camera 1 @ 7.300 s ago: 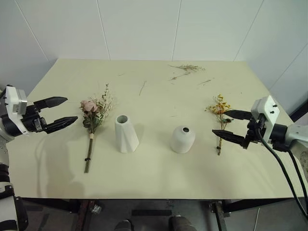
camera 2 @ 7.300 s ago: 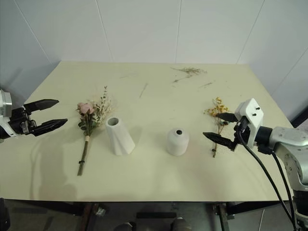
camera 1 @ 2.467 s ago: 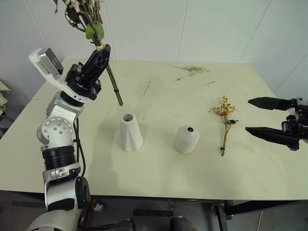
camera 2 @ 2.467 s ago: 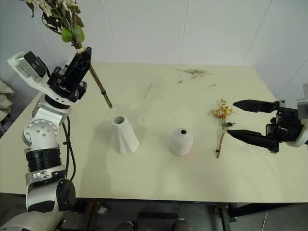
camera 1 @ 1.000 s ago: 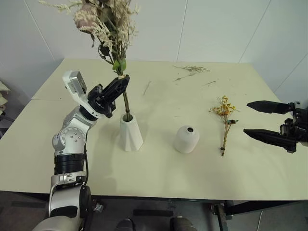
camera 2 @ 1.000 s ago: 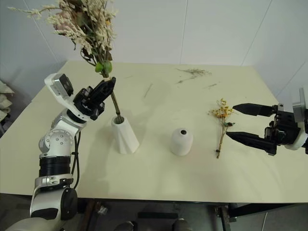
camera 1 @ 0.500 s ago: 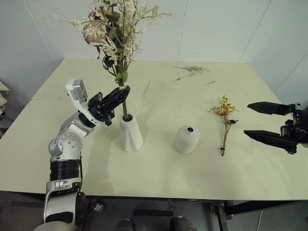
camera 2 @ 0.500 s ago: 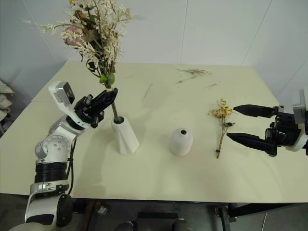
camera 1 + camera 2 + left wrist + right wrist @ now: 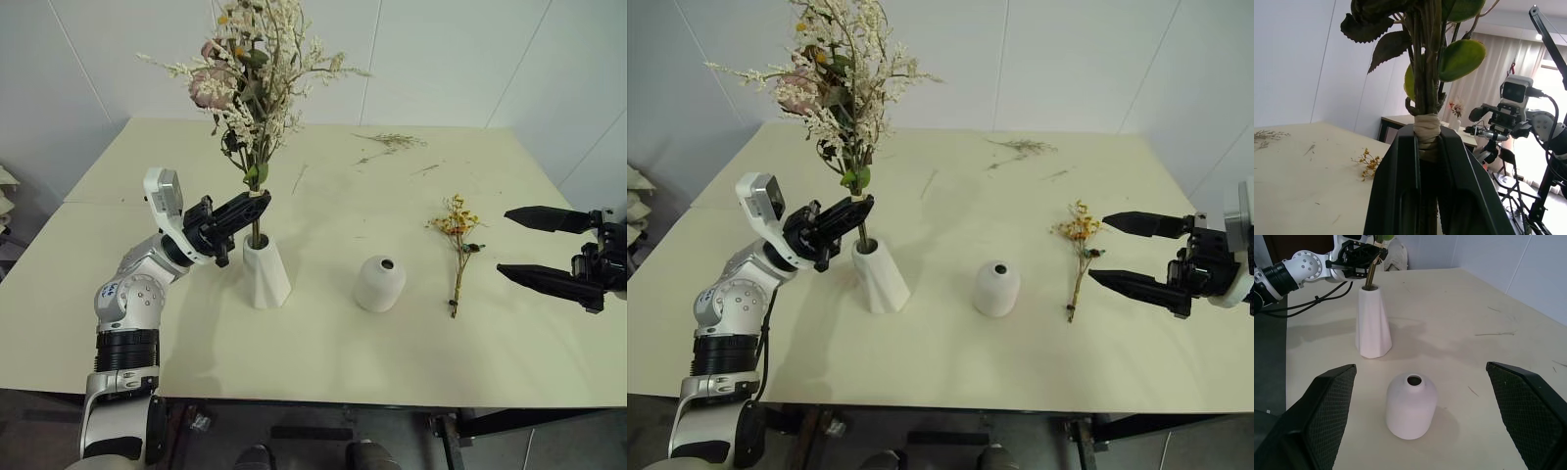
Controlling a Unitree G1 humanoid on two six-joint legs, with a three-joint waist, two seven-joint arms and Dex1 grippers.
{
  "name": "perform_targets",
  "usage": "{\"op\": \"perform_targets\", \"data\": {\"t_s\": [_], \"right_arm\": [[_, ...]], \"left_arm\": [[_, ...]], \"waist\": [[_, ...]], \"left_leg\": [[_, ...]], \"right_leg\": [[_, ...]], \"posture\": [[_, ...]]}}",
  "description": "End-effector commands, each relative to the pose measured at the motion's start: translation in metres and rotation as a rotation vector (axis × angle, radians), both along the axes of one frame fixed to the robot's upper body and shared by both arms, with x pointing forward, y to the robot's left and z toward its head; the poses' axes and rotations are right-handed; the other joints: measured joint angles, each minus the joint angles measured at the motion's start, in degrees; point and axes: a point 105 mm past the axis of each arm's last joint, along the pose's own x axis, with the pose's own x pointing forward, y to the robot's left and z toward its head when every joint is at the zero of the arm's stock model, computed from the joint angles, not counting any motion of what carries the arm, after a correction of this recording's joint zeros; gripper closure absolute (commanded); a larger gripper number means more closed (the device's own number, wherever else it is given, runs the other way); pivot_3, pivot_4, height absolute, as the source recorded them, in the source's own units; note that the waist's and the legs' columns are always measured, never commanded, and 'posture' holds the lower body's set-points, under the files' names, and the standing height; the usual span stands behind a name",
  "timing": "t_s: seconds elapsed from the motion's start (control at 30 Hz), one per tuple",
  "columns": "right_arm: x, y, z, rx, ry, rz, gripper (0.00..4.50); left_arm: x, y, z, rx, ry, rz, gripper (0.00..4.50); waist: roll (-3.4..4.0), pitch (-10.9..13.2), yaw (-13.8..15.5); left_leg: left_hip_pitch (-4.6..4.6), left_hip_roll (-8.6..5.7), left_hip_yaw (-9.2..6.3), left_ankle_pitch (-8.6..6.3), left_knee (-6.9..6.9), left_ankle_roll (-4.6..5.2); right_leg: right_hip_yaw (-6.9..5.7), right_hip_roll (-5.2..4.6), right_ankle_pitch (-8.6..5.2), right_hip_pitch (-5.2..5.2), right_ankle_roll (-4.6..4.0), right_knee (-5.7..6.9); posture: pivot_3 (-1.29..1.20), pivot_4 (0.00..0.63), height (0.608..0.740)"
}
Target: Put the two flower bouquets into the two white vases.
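The larger bouquet's stems are inside the tall vase's opening below my left gripper. This gripper needs to open, since the larger bouquet would stay in the tall vase.
The larger bouquet (image 9: 250,69) of pink roses and pale sprigs stands upright with its stems down in the mouth of the tall twisted white vase (image 9: 265,275). My left gripper (image 9: 257,204) is shut on its stems just above the vase rim; in the left wrist view the fingers (image 9: 1400,186) clamp the taped stem. The short domed vase (image 9: 380,283) stands to the right, unfilled. The slim yellow bouquet (image 9: 458,242) lies flat on the table further right. My right gripper (image 9: 519,243) hangs open just right of it, touching nothing.
Loose dried twigs (image 9: 390,143) lie near the table's far edge. The cream table (image 9: 323,352) has free room in front of both vases. A white wall runs behind it.
My left gripper has sunk slightly with the bouquet, pushing its stems deeper into the tall vase and bringing the blooms more upright. The right gripper is now still.
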Motion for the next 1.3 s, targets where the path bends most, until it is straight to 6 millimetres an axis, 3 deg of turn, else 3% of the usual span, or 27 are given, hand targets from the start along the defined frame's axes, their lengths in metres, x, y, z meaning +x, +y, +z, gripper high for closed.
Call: {"op": "perform_targets", "data": {"t_s": [0.03,0.4,0.47,0.57,0.7,0.9,1.03,1.17,1.3], "right_arm": [[-0.002,-0.002,0.007,0.006,-0.045,-0.009,0.0],[-0.001,-0.003,0.008,0.006,-0.052,-0.011,0.0],[-0.001,-0.003,0.008,0.005,-0.051,-0.012,0.0],[0.0,-0.003,0.008,0.004,-0.05,-0.014,0.0],[-0.001,-0.004,0.006,-0.003,-0.039,-0.02,0.0],[0.0,-0.009,-0.002,-0.013,0.007,-0.061,0.0],[0.001,-0.009,-0.007,-0.006,0.027,-0.084,0.0],[0.014,-0.013,-0.027,-0.038,0.097,-0.198,0.0],[0.027,-0.015,-0.047,-0.043,0.114,-0.29,0.0]], "left_arm": [[-0.006,0.002,0.009,0.018,-0.056,0.004,4.01],[-0.003,0.004,0.008,0.041,-0.055,0.017,0.44],[-0.005,0.005,0.008,0.054,-0.059,0.01,0.06],[-0.01,0.006,0.007,0.08,-0.063,-0.005,0.06],[-0.015,0.023,0.005,0.16,-0.079,0.014,0.06],[-0.022,0.074,0.003,0.274,-0.089,0.093,0.06],[-0.026,0.092,0.007,0.278,-0.104,0.11,0.06],[-0.036,0.111,0.023,0.207,-0.195,0.143,0.06],[-0.045,0.115,0.033,0.154,-0.246,0.136,0.06]], "waist": [[0.0,0.0,0.0],[0.0,0.0,0.01],[0.0,0.0,0.0],[0.0,0.0,0.0],[0.01,0.0,-0.17],[0.03,0.01,-0.14],[0.04,0.02,-0.04],[0.03,0.02,0.03],[0.01,0.02,0.0]], "left_leg": [[0.0,0.0,0.0,0.0,0.0,0.0],[0.0,0.0,0.0,0.0,0.0,0.0],[0.0,0.0,0.0,0.0,-0.01,0.0],[0.0,0.0,0.0,0.0,-0.02,0.0],[0.01,0.01,0.01,0.0,-0.07,0.0],[0.02,0.02,0.01,0.0,-0.24,0.0],[0.01,0.02,0.04,0.0,-0.35,0.0],[0.0,0.04,0.01,0.0,-0.39,0.0],[0.01,0.05,0.02,0.0,-0.4,0.0]], "right_leg": [[0.0,0.0,0.0,0.0,0.0,0.0],[0.0,0.0,0.0,0.0,0.0,-0.01],[0.0,0.0,0.0,0.0,0.0,-0.02],[0.0,0.0,0.0,0.0,0.0,-0.02],[0.0,0.0,-0.01,-0.01,-0.01,-0.06],[-0.01,0.0,-0.04,-0.04,-0.07,-0.17],[-0.02,-0.02,-0.06,-0.07,-0.11,-0.24],[-0.07,-0.02,-0.08,-0.07,-0.14,-0.25],[-0.08,-0.02,-0.08,-0.06,-0.15,-0.27]], "posture": [[0.0,0.15,0.74],[0.0,0.15,0.74],[0.0,0.15,0.74],[0.0,0.15,0.74],[0.0,0.15,0.74],[0.0,0.15,0.74],[0.0,0.15,0.74],[0.0,0.15,0.74],[0.0,0.15,0.74]]}}
